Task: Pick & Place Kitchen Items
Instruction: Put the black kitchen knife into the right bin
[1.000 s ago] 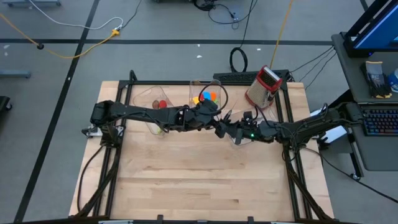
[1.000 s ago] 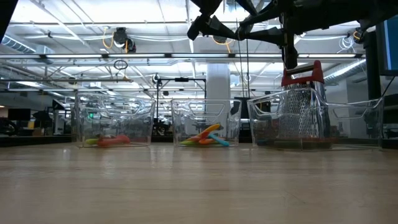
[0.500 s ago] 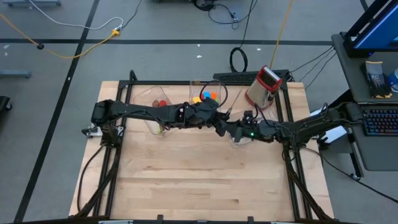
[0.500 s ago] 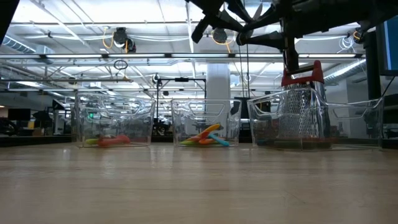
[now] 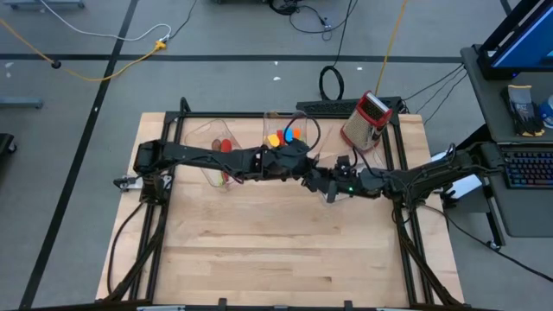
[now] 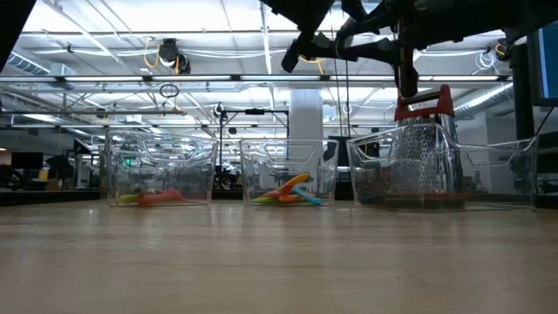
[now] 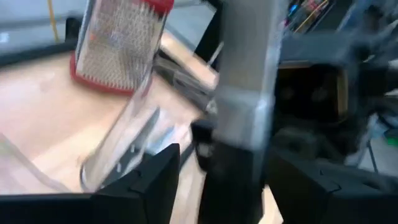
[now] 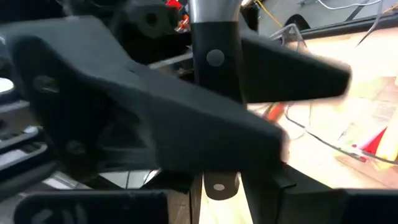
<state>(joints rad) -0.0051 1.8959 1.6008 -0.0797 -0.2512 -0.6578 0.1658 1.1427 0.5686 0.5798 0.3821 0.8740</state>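
Observation:
The knife needs to go in a clear bin (image 7: pixel 121 146), so my left gripper will next grab it by its black handle (image 7: pixel 233 171) beside the blade to take it over.
Both arms meet high above the middle of the table. My right gripper (image 5: pixel 331 183) is shut on a knife with a riveted black handle (image 8: pixel 214 57) and a steel blade (image 7: pixel 244 74). My left gripper (image 5: pixel 313 175) is open, one finger on each side of that knife (image 7: pixel 239 143). In the right wrist view one left finger (image 8: pixel 155 118) crosses in front of the handle. Other utensils lie in clear bins at the far side: red and green ones (image 6: pixel 155 198) in the left bin, orange, yellow and blue ones (image 6: pixel 292 190) in the middle bin. My left gripper's fingers (image 7: pixel 146 180) flank the knife; I cannot tell whether they touch it. My right gripper pinches the knife's black handle near its end (image 8: pixel 219 185) between its two fingers, coming level from the table's right. The knife is lifted clear of the table, and the left finger hides the handle's middle.
Three clear bins (image 6: pixel 161 170) (image 6: pixel 261 166) (image 6: pixel 488 174) stand in a row toward the far edge. A red-topped metal grater (image 5: pixel 367 121) stands at the far right. The near half of the wooden table (image 5: pixel 276 250) lies below the arms.
My left gripper has moved toward the table's right, closer to my right gripper and the knife. My right gripper has kept still with the knife.

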